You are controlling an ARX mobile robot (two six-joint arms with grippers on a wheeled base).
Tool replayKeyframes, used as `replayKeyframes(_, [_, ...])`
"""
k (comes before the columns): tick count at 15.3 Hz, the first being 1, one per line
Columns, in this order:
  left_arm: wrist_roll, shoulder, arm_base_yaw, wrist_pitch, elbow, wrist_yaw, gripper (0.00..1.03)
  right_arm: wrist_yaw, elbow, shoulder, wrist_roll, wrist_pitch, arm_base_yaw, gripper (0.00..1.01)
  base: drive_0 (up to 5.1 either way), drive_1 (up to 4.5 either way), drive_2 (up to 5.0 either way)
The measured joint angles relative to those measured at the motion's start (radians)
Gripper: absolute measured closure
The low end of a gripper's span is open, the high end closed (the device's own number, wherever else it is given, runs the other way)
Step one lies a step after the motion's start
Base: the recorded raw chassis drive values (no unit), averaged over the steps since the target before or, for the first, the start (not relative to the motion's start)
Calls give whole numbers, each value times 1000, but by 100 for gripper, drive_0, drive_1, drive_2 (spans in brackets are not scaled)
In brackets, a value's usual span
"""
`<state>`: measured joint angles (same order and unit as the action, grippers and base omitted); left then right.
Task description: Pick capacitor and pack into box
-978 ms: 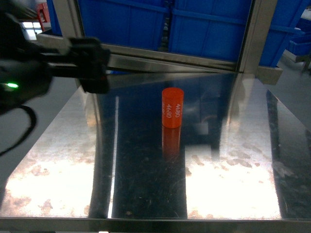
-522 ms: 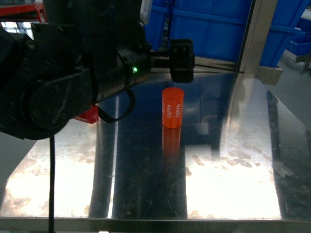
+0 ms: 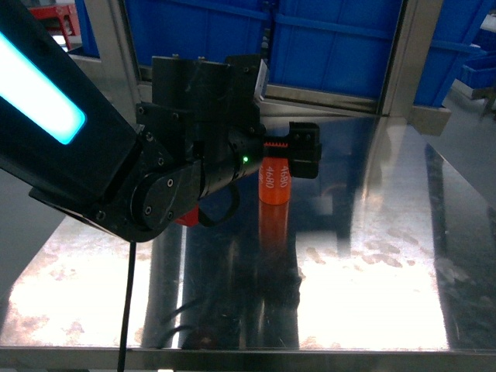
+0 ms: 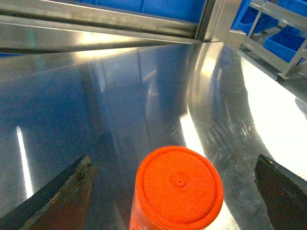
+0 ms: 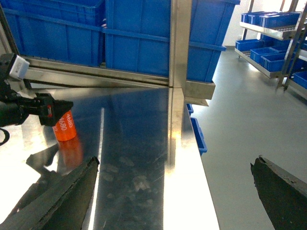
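My left gripper grabs the battery cell by its curved orange side (image 3: 274, 183) next, leaving its round top free, to pack the battery cell into the box.
The battery cell (image 3: 275, 188), a small bright orange cylinder with white print, stands upright on the shiny steel table (image 3: 372, 256). My left gripper (image 3: 284, 157) is open at the battery cell's top. In the left wrist view its orange cap (image 4: 180, 184) sits between the two dark fingers (image 4: 62, 196), with clear gaps on both sides. My right gripper (image 5: 176, 160) is open and holds nothing; it hangs over the table's right edge, far from the battery cell (image 5: 65, 126). The box is out of view.
Large blue bins (image 3: 333, 39) stand behind a steel frame post (image 3: 403, 54) at the table's back. Right of the table edge (image 5: 192, 163) lies grey floor, with shelving of blue bins (image 5: 273, 19) beyond. My bulky left arm (image 3: 116, 170) covers the table's left half.
My left arm has swung in from the far left, moving right and down. Its gripper went from beside the back rail to straddling the battery cell's top. The battery cell has not moved.
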<state>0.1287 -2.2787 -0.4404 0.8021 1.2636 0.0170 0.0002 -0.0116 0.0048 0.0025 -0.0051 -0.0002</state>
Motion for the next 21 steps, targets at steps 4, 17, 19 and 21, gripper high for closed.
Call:
replayKeyframes(4, [3, -96, -13, -13, 40, 2, 5, 0, 0, 0, 0, 0, 0, 3, 0, 0, 0])
replayKeyframes(17, [13, 106, 35, 179, -163, -86, 59, 0, 0, 0, 0, 0, 0, 3, 0, 0, 0])
replayKeyframes(19, [-79, 352, 137, 372, -373, -115, 59, 0, 0, 0, 0, 0, 0, 3, 0, 0, 0])
replayKeyframes(21, [-82, 591, 242, 351, -596, -80, 59, 0, 0, 0, 0, 0, 0, 3, 0, 0, 0])
